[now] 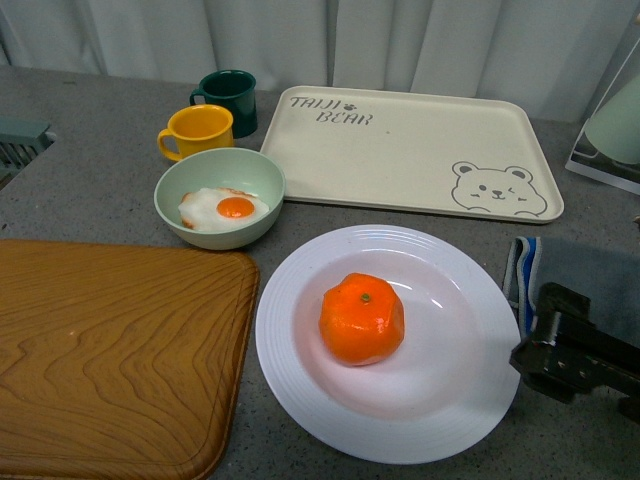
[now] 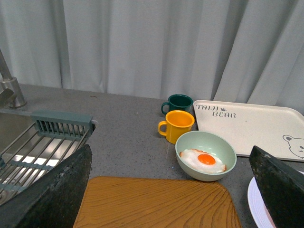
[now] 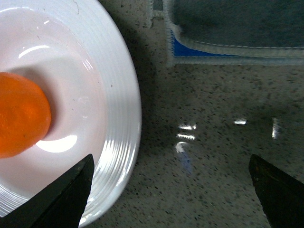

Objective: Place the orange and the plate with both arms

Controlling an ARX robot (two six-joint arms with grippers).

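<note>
My right gripper grabs the plate's ridged rim next, to set the orange and plate on the bear tray.
The orange (image 1: 362,318) sits in the middle of the white ridged plate (image 1: 300,370) on the grey counter. My right gripper (image 1: 570,355) is open and empty just right of the plate's rim. In the right wrist view it (image 3: 173,194) hangs over bare counter beside the plate's rim (image 3: 124,123), with part of the orange (image 3: 21,121) showing. My left gripper (image 2: 173,190) is open and empty above the wooden board (image 2: 152,204); it does not show in the front view. A sliver of the plate (image 2: 254,204) shows there.
A wooden board (image 1: 110,350) lies left of the plate. Behind it stand a pale green bowl with a fried egg (image 1: 220,197), a yellow mug (image 1: 197,131) and a green mug (image 1: 229,95). A cream bear tray (image 1: 410,150) lies at the back. A folded cloth (image 1: 585,275) lies right. A sink rack (image 2: 42,142) is far left.
</note>
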